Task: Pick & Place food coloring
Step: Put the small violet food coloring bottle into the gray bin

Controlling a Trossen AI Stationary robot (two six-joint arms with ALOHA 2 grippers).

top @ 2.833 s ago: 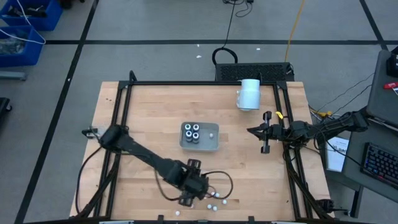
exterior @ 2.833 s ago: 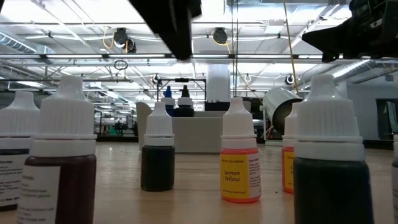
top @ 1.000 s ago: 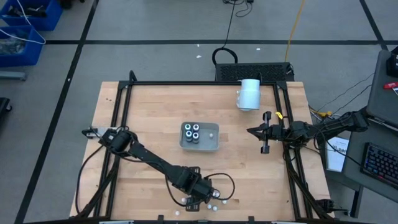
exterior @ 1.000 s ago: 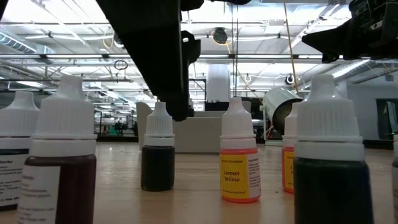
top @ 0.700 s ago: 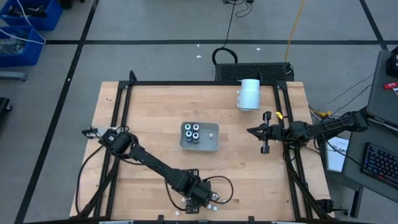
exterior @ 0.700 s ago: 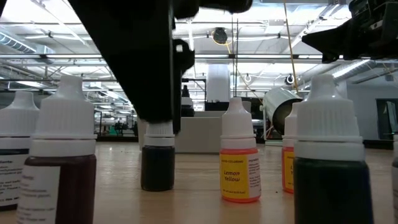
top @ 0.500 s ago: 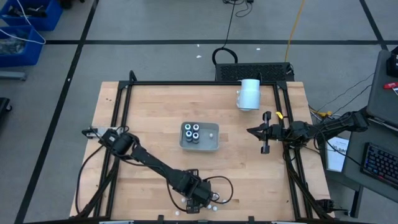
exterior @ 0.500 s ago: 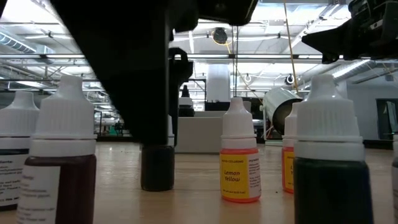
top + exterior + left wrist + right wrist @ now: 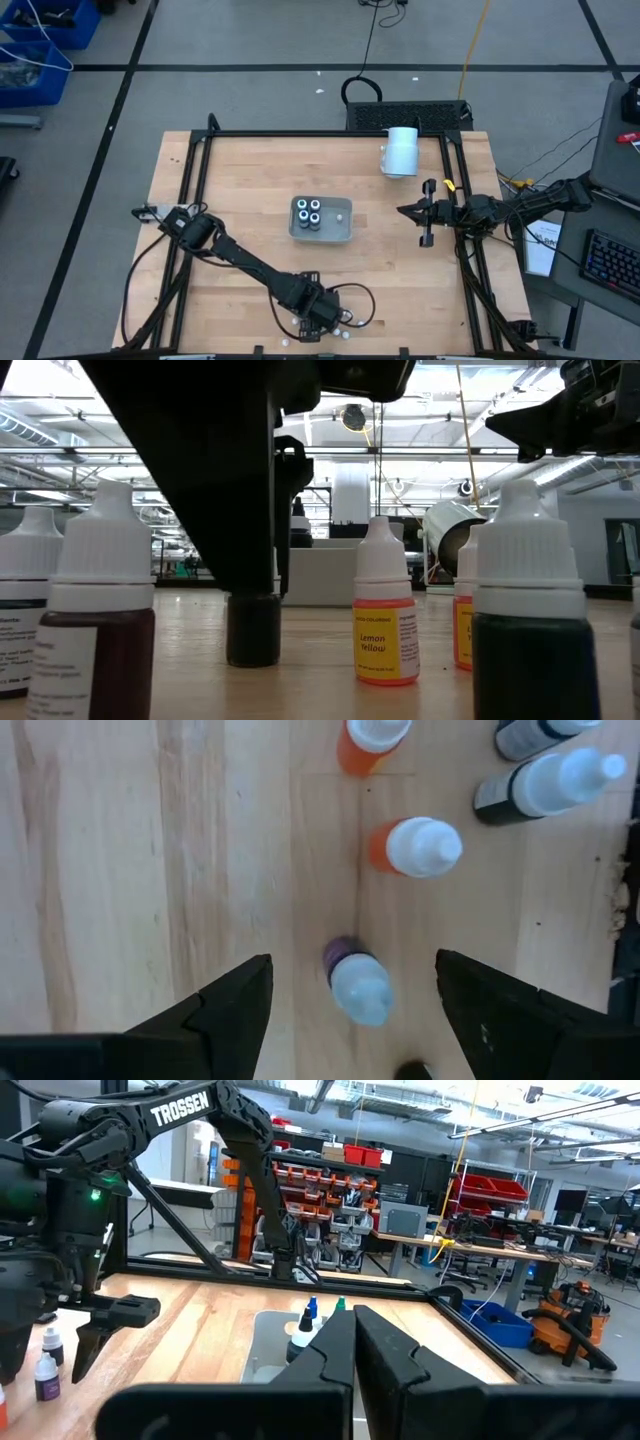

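Observation:
The dark purple bottle should go in the grey tray, so I should next grab it by its white cap [image 9: 357,985] with my left gripper.
Several small food coloring bottles stand upright on the wood near the table's near edge [image 9: 343,324]. My left gripper [image 9: 353,963] points down, open, over a dark purple bottle with a white cap [image 9: 357,985]. One finger stands on either side of it, with a gap on both sides. In the low view the fingers [image 9: 250,510] hide the cap of this dark bottle [image 9: 252,628]. Orange bottles [image 9: 415,848] and a lemon yellow one [image 9: 385,615] stand close by. Several bottles [image 9: 309,213] stand in the grey tray [image 9: 340,232]. My right gripper [image 9: 408,210] is shut and empty at the table's right side.
A white cylinder [image 9: 401,152] lies at the far right of the table. Two more dark bottles [image 9: 550,785] stand beyond the orange ones. A black frame rail [image 9: 200,170] runs round the tabletop. A loose cable [image 9: 360,300] loops beside the left gripper.
My left gripper has gone down over the dark purple bottle, staying open. Its fingers now reach past the white cap to the bottle's shoulder. The bottle has kept its place on the table.

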